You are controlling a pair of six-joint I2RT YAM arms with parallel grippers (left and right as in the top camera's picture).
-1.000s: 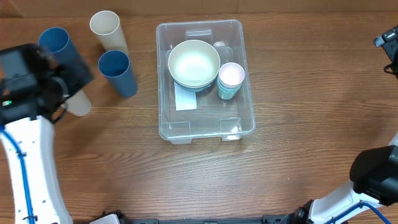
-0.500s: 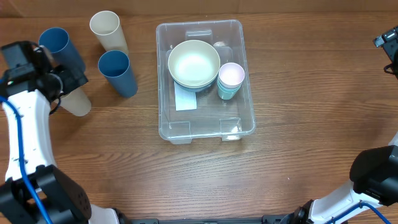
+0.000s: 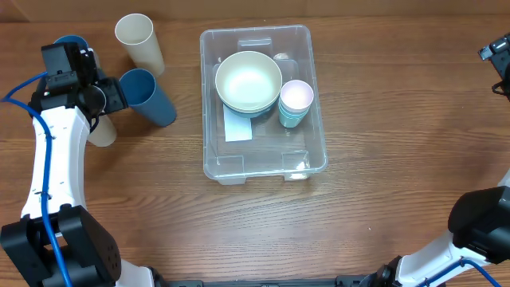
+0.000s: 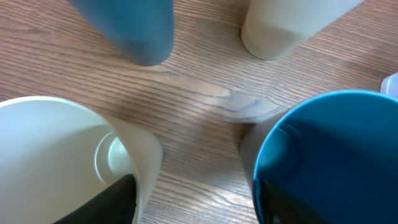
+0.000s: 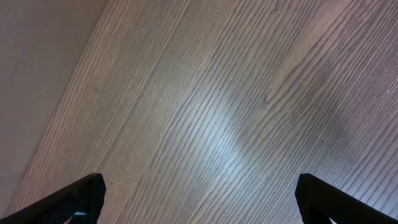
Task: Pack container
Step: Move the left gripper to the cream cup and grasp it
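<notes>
My left gripper should next grab the cream cup by the side of its rim facing the nearer blue cup [image 4: 329,149], so that the cream cup's base stays free.
The clear container [image 3: 213,155] stands at the table's middle with a white label [image 3: 237,127] on its bottom. It holds a stack of pale green bowls [image 3: 249,80] and a pink cup nested in teal ones [image 3: 296,102]. My left gripper [image 3: 105,97] is closing on the rims of two cups at the left. In the left wrist view it [image 4: 196,199] has one finger at a cream cup [image 4: 56,149] and the other at a blue cup [image 4: 329,149], holding nothing. My right gripper [image 5: 199,193] is open and empty over bare wood, at the overhead view's right edge [image 3: 498,52].
An upright cream cup [image 3: 137,38] and a blue cup [image 3: 72,44] partly behind my left arm stand at the far left. The near rims of the nearer blue cup [image 3: 150,96] and a cream cup [image 3: 100,133] are between the left gripper's fingers.
My left arm has swung right and toward the far side, bringing its gripper in over the cream cup and the nearer blue cup. The right arm and container contents have not moved.
</notes>
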